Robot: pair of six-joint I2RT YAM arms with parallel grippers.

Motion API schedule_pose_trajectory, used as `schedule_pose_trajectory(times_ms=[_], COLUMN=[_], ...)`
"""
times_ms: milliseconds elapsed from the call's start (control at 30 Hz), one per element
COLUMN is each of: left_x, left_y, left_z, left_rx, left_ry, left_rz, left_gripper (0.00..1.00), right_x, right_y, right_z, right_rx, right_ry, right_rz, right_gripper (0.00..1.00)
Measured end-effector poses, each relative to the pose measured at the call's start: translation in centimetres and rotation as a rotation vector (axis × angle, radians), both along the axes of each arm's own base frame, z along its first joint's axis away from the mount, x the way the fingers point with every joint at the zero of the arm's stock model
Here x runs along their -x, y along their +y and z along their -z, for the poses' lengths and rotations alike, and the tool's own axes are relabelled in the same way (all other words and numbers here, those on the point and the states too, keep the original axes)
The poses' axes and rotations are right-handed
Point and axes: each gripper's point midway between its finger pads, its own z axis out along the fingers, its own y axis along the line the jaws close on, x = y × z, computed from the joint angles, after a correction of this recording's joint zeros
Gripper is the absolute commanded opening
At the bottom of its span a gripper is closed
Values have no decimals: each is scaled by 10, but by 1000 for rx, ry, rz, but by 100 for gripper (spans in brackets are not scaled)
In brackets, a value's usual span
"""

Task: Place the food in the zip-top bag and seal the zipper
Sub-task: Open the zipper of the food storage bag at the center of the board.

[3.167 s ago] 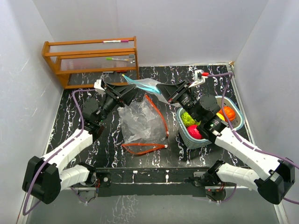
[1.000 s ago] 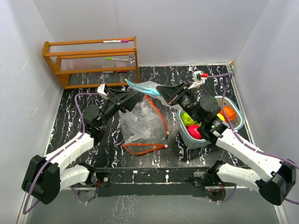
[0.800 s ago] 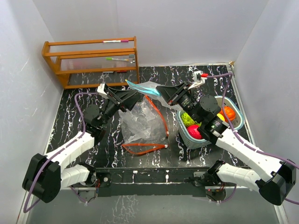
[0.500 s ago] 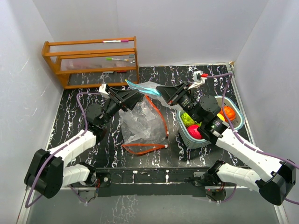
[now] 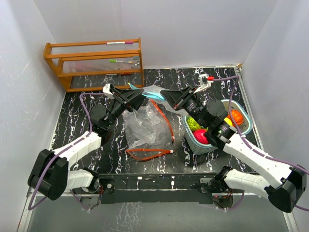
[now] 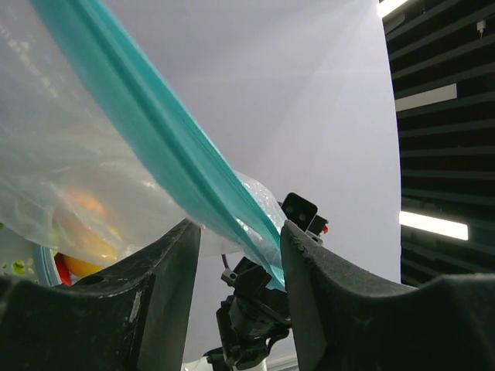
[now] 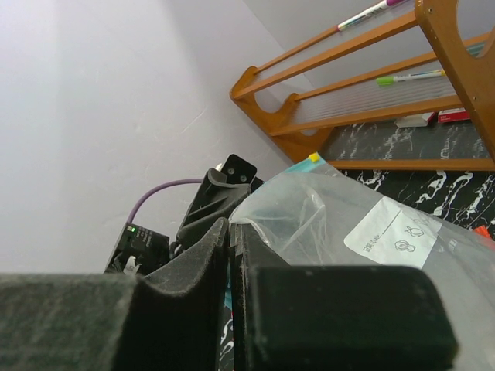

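Note:
My left gripper should close on the bag's teal zipper now. The zipper runs down between both gripper fingers in the left wrist view, so they would hold it.
A clear zip-top bag (image 5: 153, 90) with a teal zipper strip hangs in the air between my two grippers. My right gripper (image 5: 164, 93) is shut on its edge; the right wrist view shows the film (image 7: 363, 224) pinched in the closed gripper (image 7: 230, 226). My left gripper (image 5: 139, 94) is open, and in the left wrist view (image 6: 240, 232) the teal strip (image 6: 155, 139) runs between its fingers, touching the right one. The food lies in the teal basket (image 5: 243, 126): a green piece (image 5: 194, 122), a pink one (image 5: 201, 137) and an orange one (image 5: 236, 116).
A crumpled clear bag with an orange-red edge (image 5: 145, 126) lies on the dark marbled table below the grippers. A wooden rack (image 5: 94, 63) with pens stands at the back left. White walls close in on three sides.
My left gripper has moved a little up and to the right, closer around the teal zipper end. The right arm and the basket have held still.

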Motion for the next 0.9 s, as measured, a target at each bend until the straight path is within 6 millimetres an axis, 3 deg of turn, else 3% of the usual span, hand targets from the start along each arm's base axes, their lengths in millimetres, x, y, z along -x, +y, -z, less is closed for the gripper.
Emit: schedule_pose_trajectory(times_ms=[67, 233, 667, 733, 900], left_x=[-1, -4, -5, -4, -7], left_y=[-1, -2, -3, -6, -22], left_z=[-2, 1, 4, 7, 11], left_rx=[2, 3, -11, -50, -301], left_ry=[-5, 1, -8, -29, -138], left_rz=[0, 2, -1, 3, 35], left_gripper=[39, 0, 0, 0, 0], right_x=[1, 2, 2, 3, 9], right_y=[1, 1, 0, -2, -16], right_z=[-1, 0, 3, 8, 30], right_rx=[-1, 0, 10, 29, 114], right_ry=[-1, 1, 12, 29, 97], right_rz=[-3, -5, -1, 2, 40], right_gripper=[8, 8, 9, 17, 52])
